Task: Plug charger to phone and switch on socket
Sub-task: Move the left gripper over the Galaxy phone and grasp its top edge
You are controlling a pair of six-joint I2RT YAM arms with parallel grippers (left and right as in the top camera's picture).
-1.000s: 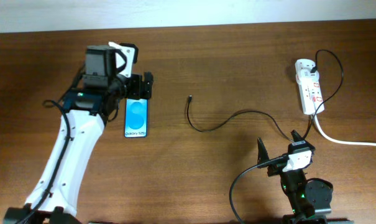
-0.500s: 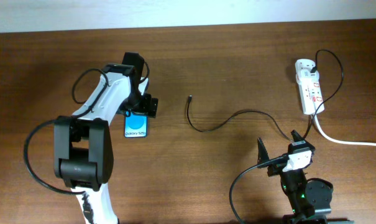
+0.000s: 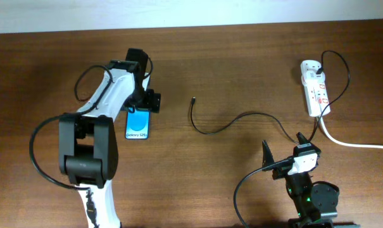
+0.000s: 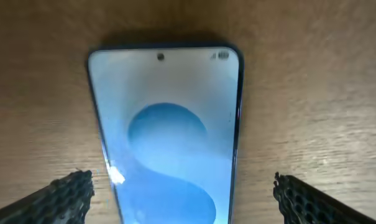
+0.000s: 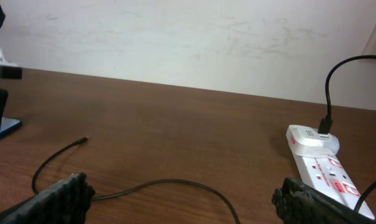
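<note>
My left gripper isn't ready to close on the phone [image 3: 138, 126] yet and needs to move down a little first: its fingers are still above the level of the phone, out to either side of it.
The phone [image 3: 138, 126] lies flat on the table with its blue screen up, its "Galaxy S25" text at the near end. My left gripper [image 3: 142, 101] is open over the phone's far end; in the left wrist view the phone [image 4: 169, 124] lies between the two fingers [image 4: 184, 199], with a gap on each side. The charger [image 3: 207, 131], a thin black cable, curves from its free tip [image 3: 193, 99] to the white socket [image 3: 315, 88] at the right. My right gripper [image 3: 285, 156] is open and empty near the front edge, with the cable [image 5: 163, 183] and the socket [image 5: 321, 165] ahead of it.
A thick white cord [image 3: 356, 144] runs from the socket off the right edge. A pale wall [image 5: 188, 37] stands behind the table's far edge. Bare wood lies between the phone and the cable tip [image 5: 85, 139].
My left arm has folded with its elbow raised, and the gripper has come down close over the phone's far end. The phone, the cable and the right arm have not moved.
</note>
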